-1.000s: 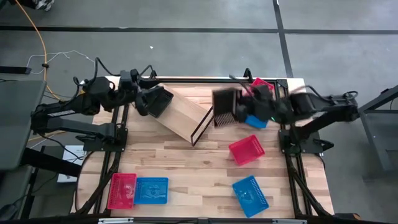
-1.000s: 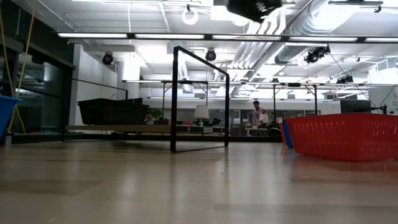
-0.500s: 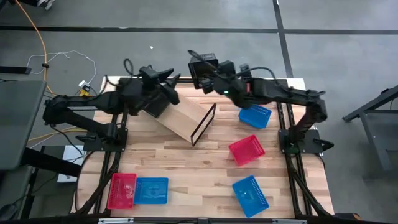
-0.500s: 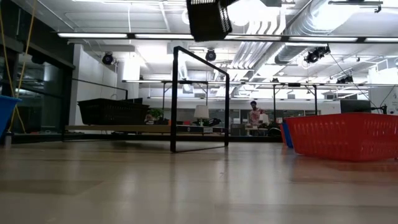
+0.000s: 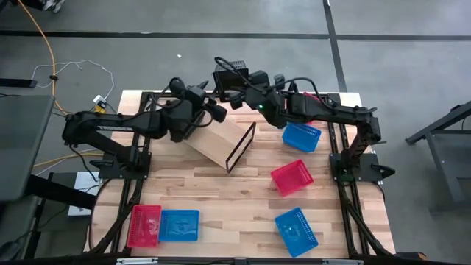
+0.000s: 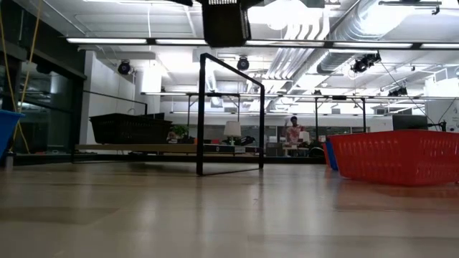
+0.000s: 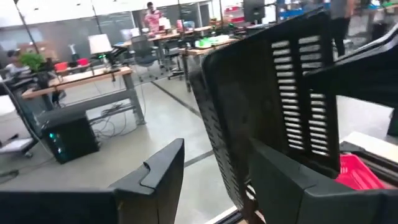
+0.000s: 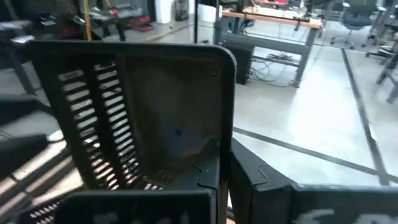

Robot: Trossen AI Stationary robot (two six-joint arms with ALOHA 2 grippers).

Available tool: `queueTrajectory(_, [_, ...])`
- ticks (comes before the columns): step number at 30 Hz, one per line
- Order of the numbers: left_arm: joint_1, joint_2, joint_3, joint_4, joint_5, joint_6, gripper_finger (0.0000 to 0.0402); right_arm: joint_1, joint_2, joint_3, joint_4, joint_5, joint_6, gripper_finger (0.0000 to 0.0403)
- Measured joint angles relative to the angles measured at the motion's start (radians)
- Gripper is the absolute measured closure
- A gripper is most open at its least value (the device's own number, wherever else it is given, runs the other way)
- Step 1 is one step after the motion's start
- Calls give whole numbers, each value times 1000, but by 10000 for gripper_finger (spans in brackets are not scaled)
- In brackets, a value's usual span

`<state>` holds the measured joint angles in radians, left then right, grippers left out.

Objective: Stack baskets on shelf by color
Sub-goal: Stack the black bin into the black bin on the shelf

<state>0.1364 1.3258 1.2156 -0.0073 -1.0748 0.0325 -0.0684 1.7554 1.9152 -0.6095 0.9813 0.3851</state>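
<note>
My left gripper grabs the black basket by its rimmed side next, to stack the black basket on the shelf (image 5: 217,136).
My right gripper (image 5: 239,87) reaches over the table's far edge and is shut on a black basket (image 5: 229,73), which it holds high (image 6: 226,21) and turned on its side. My left gripper (image 5: 213,110) is open right beside that basket. In its wrist view, its two fingers stand on either side of the basket's edge (image 7: 217,143). The shelf (image 5: 217,136) lies slantwise on the table, its black frame (image 5: 243,147) toward the near side. A second black basket (image 6: 129,129) rests by its bottom on the shelf's far end. My right gripper pinches the black basket's side wall (image 8: 225,134) near one corner, one finger (image 8: 208,171) on the basket's broad face and the other beyond the rim. The basket is lifted clear and stands on edge above the fingers. My left gripper: I cannot tell whether its fingers touch the basket.
A blue basket (image 5: 302,136) and a red one (image 5: 292,177) lie right of the shelf. Another blue one (image 5: 296,230) sits near the near edge. A red (image 5: 144,224) and a blue basket (image 5: 179,224) lie side by side at the near left. A red basket (image 5: 309,98) shows under the right arm.
My right gripper has carried the black basket up and toward the table's far-left, from beside the shelf's frame to above the far edge. My left gripper has moved right along the shelf toward that basket.
</note>
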Motion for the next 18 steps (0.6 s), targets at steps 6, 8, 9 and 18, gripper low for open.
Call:
queueTrajectory(6, [1, 3, 0, 7, -1, -4, 241, 12, 0, 0, 55, -73, 3, 403])
queueTrajectory(8, [1, 3, 0, 8, -14, -5, 241, 17, 0, 0, 55, -73, 2, 403])
queueTrajectory(9, [1, 3, 0, 9, -24, -11, 241, 19, 0, 0, 57, -73, 0, 403])
queueTrajectory(18, [1, 3, 0, 5, -26, 68, 331, 26, 0, 0, 60, -77, -2, 401])
